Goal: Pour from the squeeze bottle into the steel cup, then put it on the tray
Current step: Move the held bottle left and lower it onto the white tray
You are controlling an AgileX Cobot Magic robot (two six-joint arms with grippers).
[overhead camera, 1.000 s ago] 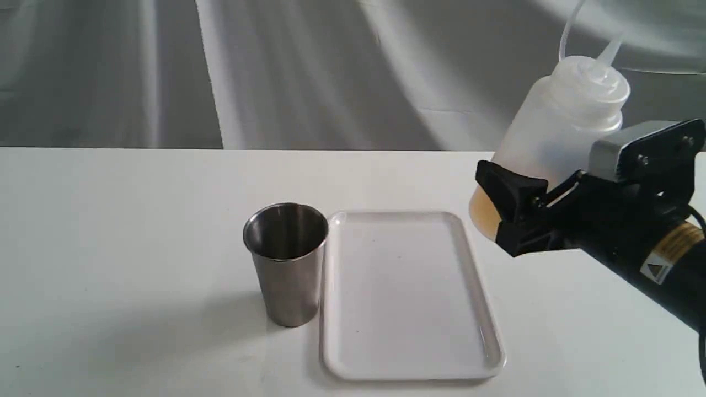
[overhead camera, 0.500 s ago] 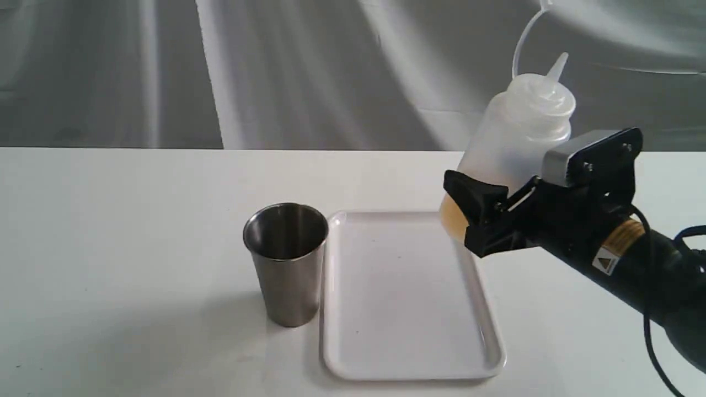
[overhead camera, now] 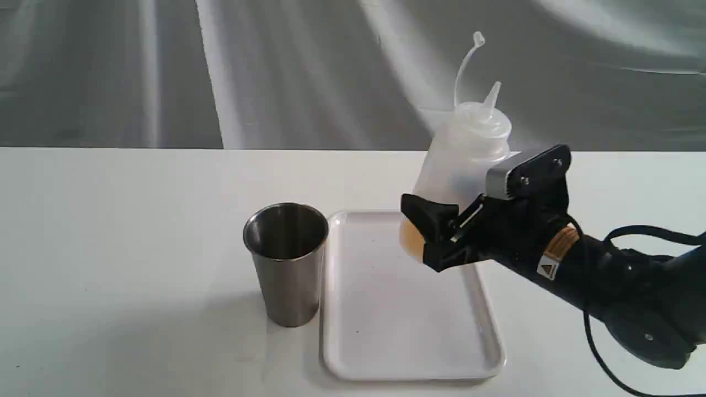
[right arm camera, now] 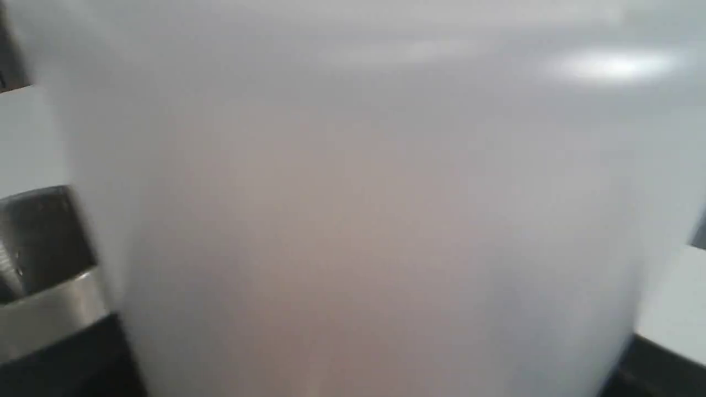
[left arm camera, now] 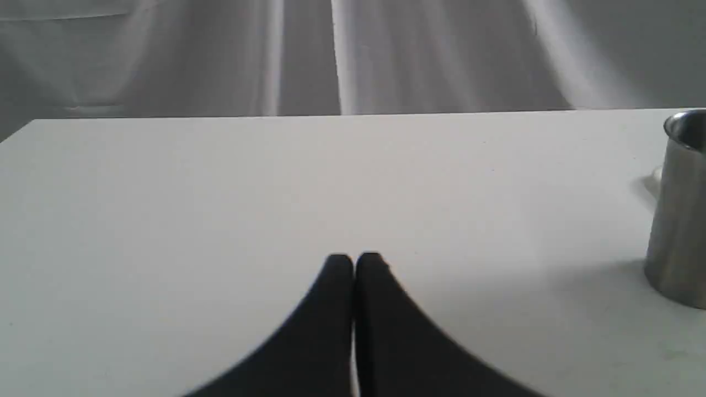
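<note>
My right gripper keeps hold of the bottle for now, since the bottle's amber base hangs tilted above the white tray and the bottle would fall if I opened it. I should lower the bottle about 8 cm and move it about 3 cm toward the steel cup first, then let go.
The squeeze bottle is whitish and translucent, with amber liquid at its base and its nozzle up. It hangs slightly tilted over the far right part of the tray. My right gripper is shut on its lower body. The bottle fills the right wrist view as a blur. The steel cup stands upright just left of the tray and also appears at the edge of the left wrist view. My left gripper is shut, low over the bare table, left of the cup.
A white table carries everything, with a grey draped backdrop behind it. The right arm and its black cable reach in from the right edge.
My right gripper has carried the bottle left and down, from beyond the tray's right side to above its far right part. The cup and tray have not moved.
</note>
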